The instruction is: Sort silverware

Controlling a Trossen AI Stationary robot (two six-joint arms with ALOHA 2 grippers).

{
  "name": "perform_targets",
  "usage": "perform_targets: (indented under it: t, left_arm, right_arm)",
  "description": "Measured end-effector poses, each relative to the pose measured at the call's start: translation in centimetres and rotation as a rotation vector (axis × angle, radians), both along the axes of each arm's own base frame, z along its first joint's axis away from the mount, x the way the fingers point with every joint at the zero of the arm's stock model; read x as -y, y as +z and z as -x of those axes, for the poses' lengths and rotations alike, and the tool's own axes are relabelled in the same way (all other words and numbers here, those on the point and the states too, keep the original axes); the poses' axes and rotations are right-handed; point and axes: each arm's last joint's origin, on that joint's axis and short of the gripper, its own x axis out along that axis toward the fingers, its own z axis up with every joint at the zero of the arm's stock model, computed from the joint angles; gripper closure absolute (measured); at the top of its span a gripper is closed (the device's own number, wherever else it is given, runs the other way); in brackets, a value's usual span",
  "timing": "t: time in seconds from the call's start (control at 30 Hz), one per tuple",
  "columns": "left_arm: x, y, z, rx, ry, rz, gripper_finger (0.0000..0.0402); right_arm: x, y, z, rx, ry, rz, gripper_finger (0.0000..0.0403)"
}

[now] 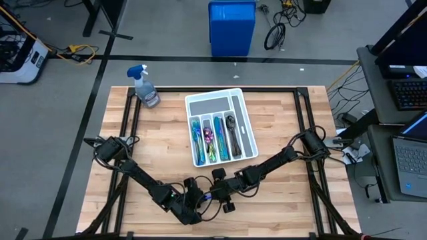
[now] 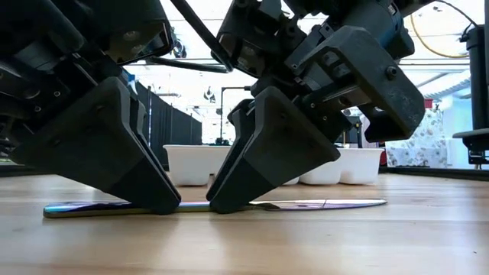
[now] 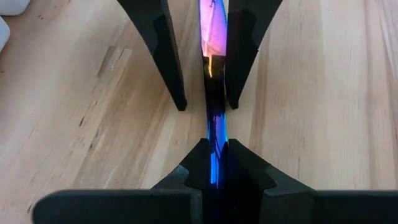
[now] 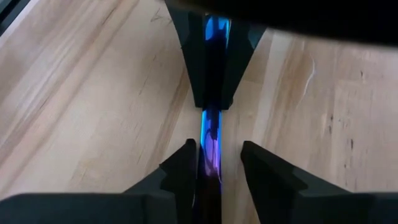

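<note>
The iridescent knife needs to be sorted, so my right gripper should grab it by its blade [image 4: 211,143] next. Then the knife goes into the white tray.
An iridescent blue-purple knife [image 2: 321,204] lies flat on the wooden table near its front edge. My left gripper [image 3: 211,155] is shut on it. My right gripper [image 4: 214,165] stands open just beside the left one, slanting down, with one finger on each side of the same knife and its tips at the table. In the high view both grippers meet at the table's near middle, the left [image 1: 200,200] and the right [image 1: 217,193]. More silverware lies in the white tray [image 1: 248,137] farther back. My left gripper pinches the knife's two long edges [image 3: 213,140] between its fingers, left of the knife's middle. The fingers slant down from the near left and point along the knife, one on each side of it, and the knife lies flat on the table. My right gripper's one finger [image 4: 184,167] stands close against the knife; whether it touches, I cannot tell.
A spray bottle [image 1: 145,87] stands at the table's far left corner. A blue bin [image 1: 231,27] sits on the floor beyond the table. Bare wood lies to the left and right of the grippers.
</note>
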Motion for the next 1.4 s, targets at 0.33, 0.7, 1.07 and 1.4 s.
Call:
perform_targets:
  t: [0.33,0.7,1.07,1.4]
  left_arm:
    - [-0.1,0.9,0.1,0.012,-0.013,-0.010,0.0373]
    - [-0.1,1.0,0.0,0.020,-0.012,-0.009,0.0373]
    - [0.3,1.8,-0.5,0.028,-0.030,-0.027,0.0385]
    - [0.2,2.0,-0.5,0.022,-0.025,-0.029,0.0385]
  right_arm:
    - [0.0,0.0,0.0,0.002,0.003,0.001,0.0287]
    - [0.3,0.0,-0.1,0.001,-0.002,-0.001,0.0287]
    - [0.8,0.0,-0.2,-0.052,-0.014,-0.102,0.0368]
    - [0.7,-0.1,0.0,-0.090,0.005,-0.123,0.0400]
